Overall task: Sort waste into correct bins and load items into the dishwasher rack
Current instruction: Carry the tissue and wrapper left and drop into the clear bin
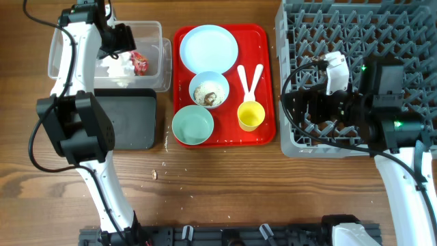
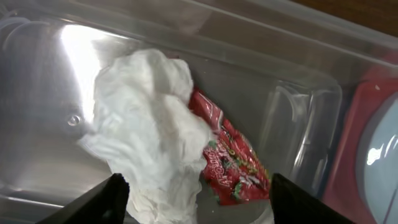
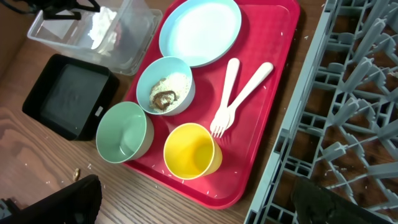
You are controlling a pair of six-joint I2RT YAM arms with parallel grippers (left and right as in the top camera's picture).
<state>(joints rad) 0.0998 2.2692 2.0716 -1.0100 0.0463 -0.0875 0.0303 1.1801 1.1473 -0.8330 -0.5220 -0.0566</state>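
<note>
I need to grab the yellow cup by its rim [image 1: 240, 115] with my left gripper next. That leaves the cup's outer body free for my right gripper to put it in the rack.
The clear tub [image 1: 160, 65] holds the crumpled white tissue [image 2: 149, 124] and the red snack wrapper [image 2: 233, 165]. My left gripper [image 2: 196, 202] is open and empty just above them inside the tub. The black tray [image 1: 130, 119] lies below the tub. On the red tray [image 1: 263, 82] are the light blue plate [image 1: 208, 46], a bowl with food scraps [image 1: 209, 90], a mint bowl [image 1: 192, 126], the yellow cup [image 1: 250, 115], and the white fork and spoon [image 1: 249, 78]. My right gripper [image 3: 199, 208] is open and empty, above the left part of the grey rack [image 1: 410, 27].
Small crumbs [image 1: 154, 174] lie on the wooden table in front of the black tray. White crumbs are scattered on the red tray and in the rack.
</note>
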